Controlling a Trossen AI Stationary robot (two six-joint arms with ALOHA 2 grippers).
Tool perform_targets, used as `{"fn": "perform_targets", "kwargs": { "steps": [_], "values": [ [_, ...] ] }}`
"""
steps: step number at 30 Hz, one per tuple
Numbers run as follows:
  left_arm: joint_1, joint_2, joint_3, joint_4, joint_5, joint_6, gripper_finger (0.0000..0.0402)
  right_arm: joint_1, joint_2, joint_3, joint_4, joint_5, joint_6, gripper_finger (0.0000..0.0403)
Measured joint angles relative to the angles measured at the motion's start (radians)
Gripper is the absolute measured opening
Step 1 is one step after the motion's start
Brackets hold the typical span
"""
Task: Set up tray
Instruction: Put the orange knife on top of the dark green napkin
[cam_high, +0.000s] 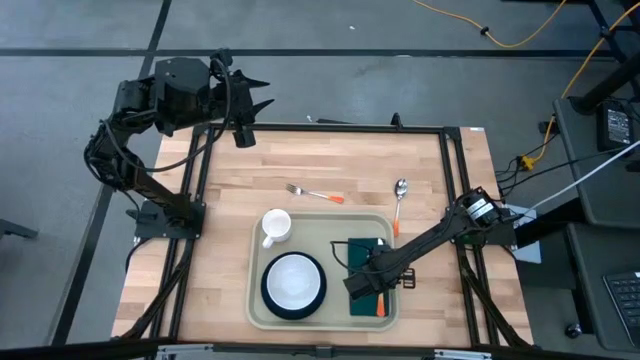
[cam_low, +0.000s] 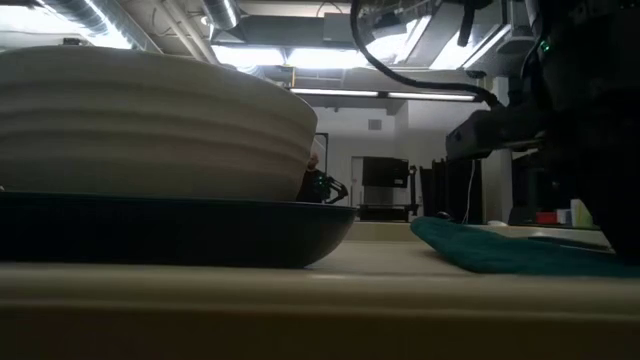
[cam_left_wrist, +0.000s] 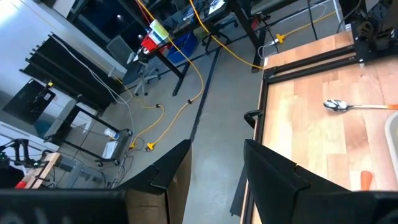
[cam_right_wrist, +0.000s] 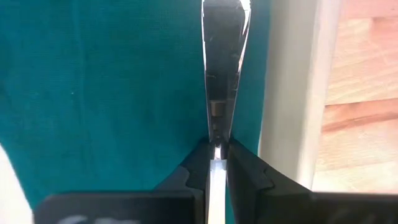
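My right gripper opens next, since the knife's blade lies along the teal napkin in the right wrist view.
The beige tray (cam_high: 258, 300) lies at the table's near middle. On it are a dark plate (cam_high: 270, 298) with a white bowl (cam_high: 294, 280), a white mug (cam_high: 275, 226) and a teal napkin (cam_right_wrist: 124, 93), which also shows in the high view (cam_high: 362, 246). My right gripper (cam_right_wrist: 216, 163) is over the napkin (cam_low: 500, 250), shut on a metal knife (cam_right_wrist: 224, 56) whose orange handle (cam_high: 381, 306) shows near the tray's near rim. My left gripper (cam_left_wrist: 217, 168) is open and empty beyond the table's far left corner (cam_high: 255, 95). My right gripper pinches the knife's narrow metal part (cam_right_wrist: 216, 118) between its two fingers (cam_right_wrist: 245, 174), which come from above and point down at the napkin. The knife runs on past the fingertips over the napkin. Whether it rests on the cloth or hangs just above it, I cannot tell.
A fork (cam_high: 315, 194) and a spoon (cam_high: 399, 195), both with orange handles, lie on the bare wood beyond the tray's far rim. The spoon also shows in the left wrist view (cam_left_wrist: 348, 106). A black frame (cam_high: 350, 128) runs along the table's edges.
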Motion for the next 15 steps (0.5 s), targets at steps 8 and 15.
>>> {"fn": "perform_targets", "kwargs": {
  "steps": [8,15],
  "values": [
    [0.0,0.0,0.0,0.0,0.002,-0.005,0.0143,0.0,0.0,-0.001,-0.002,0.0,0.002,0.006],
    [0.0,0.0,0.0,0.0,0.004,-0.006,0.0143,0.0,0.0,-0.001,0.021,-0.005,0.0,0.01]
  ]
}}
